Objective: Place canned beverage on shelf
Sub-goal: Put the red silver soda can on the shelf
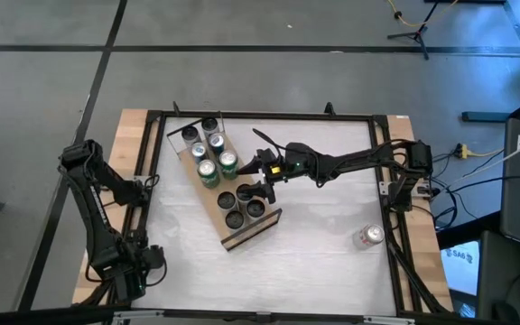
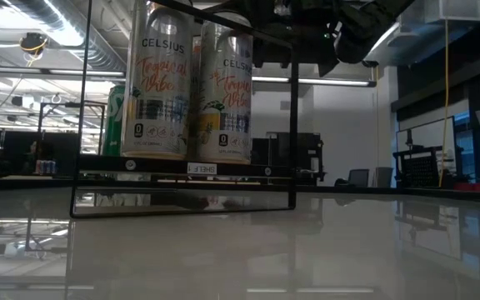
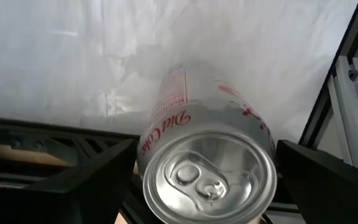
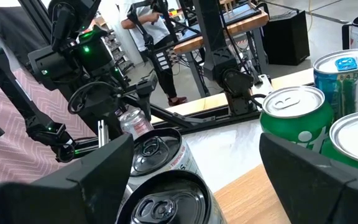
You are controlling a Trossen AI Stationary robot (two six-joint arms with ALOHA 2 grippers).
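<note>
I should close my left gripper now. My fingers are on either side of the Diet Coke can's upper side (image 3: 194, 121). Closing now would hold the can.
The shelf (image 1: 213, 209), a light-wood board, lies slantwise at the table's middle and carries several upright cans: black, blue-topped and green (image 4: 291, 112). My right gripper (image 4: 196, 142) reaches in level from the right. It is open, with a black can (image 4: 166, 199) standing on the shelf between its fingers. My left gripper (image 3: 207, 146) points down at the table's near left corner. It is open, one finger close on either side of the top of an upright Diet Coke can (image 3: 210, 168). That can also shows far off in the right wrist view (image 4: 133, 122). My left gripper's fingers (image 3: 104, 180) stand so close to the Diet Coke can's upper wall that I cannot tell whether they touch it. Of my right gripper, one finger (image 4: 98, 180) lies against or just beside the black can's side. Bare wood (image 4: 244, 186) shows between that can and the other finger.
Another silver can (image 1: 368, 236) sits on the white table near its right edge. Black frame rails (image 1: 152, 162) run round the table. The low view shows the shelf (image 2: 190, 169) raised on a dark wire stand, with two tall Celsius cans (image 2: 152, 83) on it.
</note>
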